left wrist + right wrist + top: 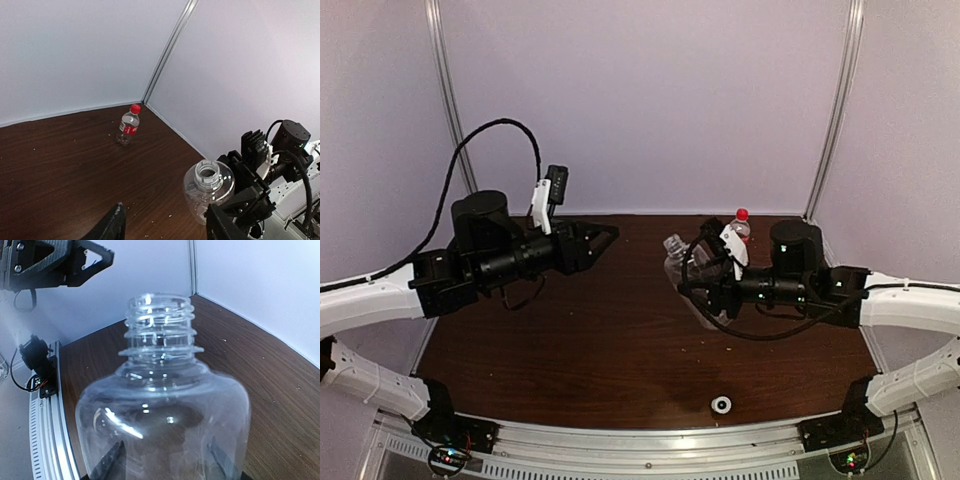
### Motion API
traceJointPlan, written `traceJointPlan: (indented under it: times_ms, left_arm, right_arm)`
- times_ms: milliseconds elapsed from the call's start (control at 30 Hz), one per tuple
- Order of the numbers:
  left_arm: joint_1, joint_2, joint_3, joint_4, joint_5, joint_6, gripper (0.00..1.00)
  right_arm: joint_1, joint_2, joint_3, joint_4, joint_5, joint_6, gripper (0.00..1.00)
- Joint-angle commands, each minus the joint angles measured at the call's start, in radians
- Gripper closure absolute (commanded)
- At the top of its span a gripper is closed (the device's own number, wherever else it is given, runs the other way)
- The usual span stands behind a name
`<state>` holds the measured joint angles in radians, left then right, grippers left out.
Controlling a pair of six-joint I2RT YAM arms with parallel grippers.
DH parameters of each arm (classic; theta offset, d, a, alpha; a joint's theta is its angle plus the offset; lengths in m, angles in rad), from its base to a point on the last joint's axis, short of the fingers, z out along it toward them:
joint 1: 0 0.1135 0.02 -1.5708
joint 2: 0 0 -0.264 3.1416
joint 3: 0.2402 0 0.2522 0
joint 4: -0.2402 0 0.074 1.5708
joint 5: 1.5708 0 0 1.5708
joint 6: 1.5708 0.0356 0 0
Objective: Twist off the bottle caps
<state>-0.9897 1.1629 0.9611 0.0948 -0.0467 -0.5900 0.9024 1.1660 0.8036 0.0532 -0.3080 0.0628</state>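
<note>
My left gripper grabs the plain clear bottle by its open threaded neck (674, 244) (207, 174) next, to set it upright. That leaves the bottle's base free.
The plain clear bottle (675, 258) has no cap and its threaded neck is open. My right gripper (700, 285) is shut on its body and holds it tilted toward the left arm. It fills the right wrist view (162, 405), and the left wrist view shows it (209, 187) too. The white cap (721, 405) lies on the table near the front edge. The red-label bottle (741, 228) stands upright at the back right with its red cap (135, 108) on. My left gripper (606, 243) is open and empty, a short way left of the held bottle.
The brown table (570, 340) is bounded by white walls behind and on both sides, with a metal corner post (167, 47). An aluminium rail (650, 440) runs along the front edge. Small crumbs lie scattered on the table.
</note>
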Motion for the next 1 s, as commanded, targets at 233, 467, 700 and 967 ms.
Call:
traceJointPlan:
  times_ms: [233, 467, 700, 967]
  left_arm:
    - [0.004, -0.062, -0.273, 0.173, 0.122, 0.153, 0.36]
    - [0.004, 0.031, -0.295, 0.363, 0.287, 0.144, 0.27]
    - [0.004, 0.091, -0.252, 0.394, 0.361, 0.140, 0.17]
    - [0.004, 0.187, -0.148, 0.360, 0.428, 0.096, 0.15]
  right_arm:
    - [-0.069, -0.095, -0.109, -0.033, 0.125, 0.134, 0.60]
    - [-0.072, -0.080, -0.203, 0.098, -0.008, 0.124, 0.60]
    - [-0.071, -0.057, -0.271, 0.238, -0.222, 0.105, 0.60]
    - [-0.071, 0.013, -0.275, 0.346, -0.382, 0.120, 0.60]
